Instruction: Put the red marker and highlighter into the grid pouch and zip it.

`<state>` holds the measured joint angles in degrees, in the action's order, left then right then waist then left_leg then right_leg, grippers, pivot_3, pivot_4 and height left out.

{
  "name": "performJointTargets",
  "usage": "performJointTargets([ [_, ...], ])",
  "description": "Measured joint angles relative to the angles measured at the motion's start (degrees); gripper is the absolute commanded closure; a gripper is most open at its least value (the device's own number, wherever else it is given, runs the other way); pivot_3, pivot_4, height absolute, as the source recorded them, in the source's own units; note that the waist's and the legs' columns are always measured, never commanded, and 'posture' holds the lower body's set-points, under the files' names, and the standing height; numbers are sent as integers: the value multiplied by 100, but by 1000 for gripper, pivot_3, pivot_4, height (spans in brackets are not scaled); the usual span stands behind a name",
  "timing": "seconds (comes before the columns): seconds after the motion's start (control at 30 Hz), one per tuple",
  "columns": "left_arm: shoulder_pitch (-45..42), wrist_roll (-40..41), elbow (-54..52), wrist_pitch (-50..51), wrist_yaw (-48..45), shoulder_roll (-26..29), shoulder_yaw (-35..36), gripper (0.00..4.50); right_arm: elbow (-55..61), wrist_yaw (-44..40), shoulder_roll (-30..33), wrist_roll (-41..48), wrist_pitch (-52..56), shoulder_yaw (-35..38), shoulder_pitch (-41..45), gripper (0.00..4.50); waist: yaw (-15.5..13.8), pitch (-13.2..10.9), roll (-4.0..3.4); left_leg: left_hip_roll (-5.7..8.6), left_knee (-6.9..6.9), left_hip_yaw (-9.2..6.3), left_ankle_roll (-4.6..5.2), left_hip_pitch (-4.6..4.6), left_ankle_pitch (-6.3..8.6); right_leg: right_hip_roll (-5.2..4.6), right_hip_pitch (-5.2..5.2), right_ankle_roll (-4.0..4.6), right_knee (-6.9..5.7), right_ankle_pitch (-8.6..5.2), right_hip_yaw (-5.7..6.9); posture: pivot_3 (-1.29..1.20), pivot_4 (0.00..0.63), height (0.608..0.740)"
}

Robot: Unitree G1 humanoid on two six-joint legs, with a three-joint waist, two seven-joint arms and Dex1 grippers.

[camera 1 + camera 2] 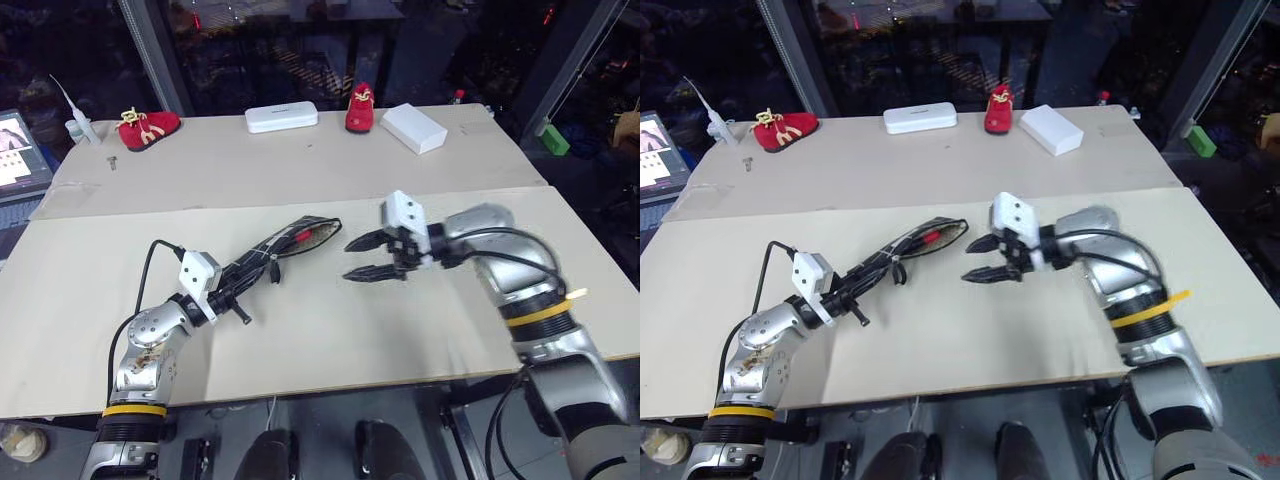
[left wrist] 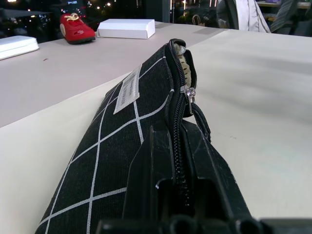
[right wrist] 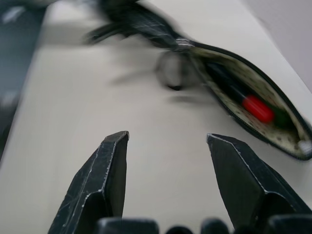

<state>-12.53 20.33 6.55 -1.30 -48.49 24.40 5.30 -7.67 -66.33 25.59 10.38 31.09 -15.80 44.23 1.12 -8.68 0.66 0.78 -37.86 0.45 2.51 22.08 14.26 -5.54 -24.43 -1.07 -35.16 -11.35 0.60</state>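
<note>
My right gripper pinches the zip pull by its hanging loop (image 1: 275, 272) next, since the slider (image 1: 273, 257) sits tight against the pouch cloth.
The grid pouch (image 1: 290, 245) lies at an angle on the near board, black with thin white lines. Its mouth gapes open at the far right end. Inside the mouth the red marker (image 3: 257, 108) shows its red end. A dull green tip beside it looks like the highlighter (image 3: 282, 118). My left gripper (image 2: 170, 146) is shut on the grid pouch's near end, along the zip edge. The zip pull (image 2: 188, 92) sits partway along the zip, with its loop hanging. My right gripper (image 1: 362, 257) hovers just right of the mouth, open and holding nothing.
Two red shoes (image 1: 150, 127) (image 1: 361, 108) and two white boxes (image 1: 281, 117) (image 1: 414, 127) stand along the far board. A lit screen (image 1: 20, 150) sits off the table's left edge. A green block (image 1: 555, 140) lies beyond the right corner.
</note>
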Motion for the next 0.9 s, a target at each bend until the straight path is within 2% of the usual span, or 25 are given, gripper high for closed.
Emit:
performJointTargets([
  [0.1, -16, 0, 6, 0, -11, -12, -23, 4500, 52, 863, -780, -135, 974, -438, -181, 1639, -30, 0, 0, 1, 0, -2, -15, 23, -9, 21, -34, 4, -17, 2, 5, 0, 150, 740],
  [0.23, -33, 0, 22, 0, -48, -13, -47, 4500, -64, 1519, -1282, -192, 1499, -485, 40, 1639, -60, 0, 0, 27, -4, -2, -22, 47, -15, 11, -58, -4, -26, 7, 3, 0, 150, 740],
  [0.4, -137, -1, 83, 1, -62, -14, -65, 4500, -329, 1958, -1855, -225, 1585, -486, 317, 1639, -39, 0, 0, 23, -4, -5, -22, 47, -15, 24, -59, -5, -27, 7, 10, 0, 150, 740],
  [0.57, -153, -1, 119, 1, -101, -14, -74, 4500, -525, 2150, -2033, -224, 1596, -482, 442, 1639, -34, 0, 0, 25, -4, -5, -21, 47, -15, 25, -58, -5, -61, 7, 10, 0, 150, 740],
  [0.67, -158, -1, 129, 1, -110, -14, -74, 4500, -598, 2271, -2058, -228, 1604, -445, 457, 2344, -28, 0, 0, 24, -4, -5, -21, 45, -16, 30, -59, -5, -63, 7, 11, 0, 150, 740],
  [0.83, -158, -1, 129, 0, -115, -14, -74, 4500, -636, 2346, -2010, -231, 1568, -382, 457, 4004, -22, 0, 0, 24, -4, -5, -21, 45, -16, 32, -58, -6, -63, 7, 11, 0, 150, 740],
  [0.87, -158, -1, 129, 0, -115, -14, -74, 4500, -639, 2353, -1991, -230, 1568, -374, 457, 4450, -21, 0, 0, 24, -4, -5, -21, 45, -16, 33, -59, -6, -63, 7, 11, 0, 150, 740],
  [0.9, -158, -1, 130, 0, -115, -15, -75, 4500, -639, 2352, -1978, -229, 1567, -370, 457, 4487, -21, 0, 0, 24, -4, -5, -21, 45, -16, 33, -58, -6, -64, 7, 11, 0, 150, 740],
])
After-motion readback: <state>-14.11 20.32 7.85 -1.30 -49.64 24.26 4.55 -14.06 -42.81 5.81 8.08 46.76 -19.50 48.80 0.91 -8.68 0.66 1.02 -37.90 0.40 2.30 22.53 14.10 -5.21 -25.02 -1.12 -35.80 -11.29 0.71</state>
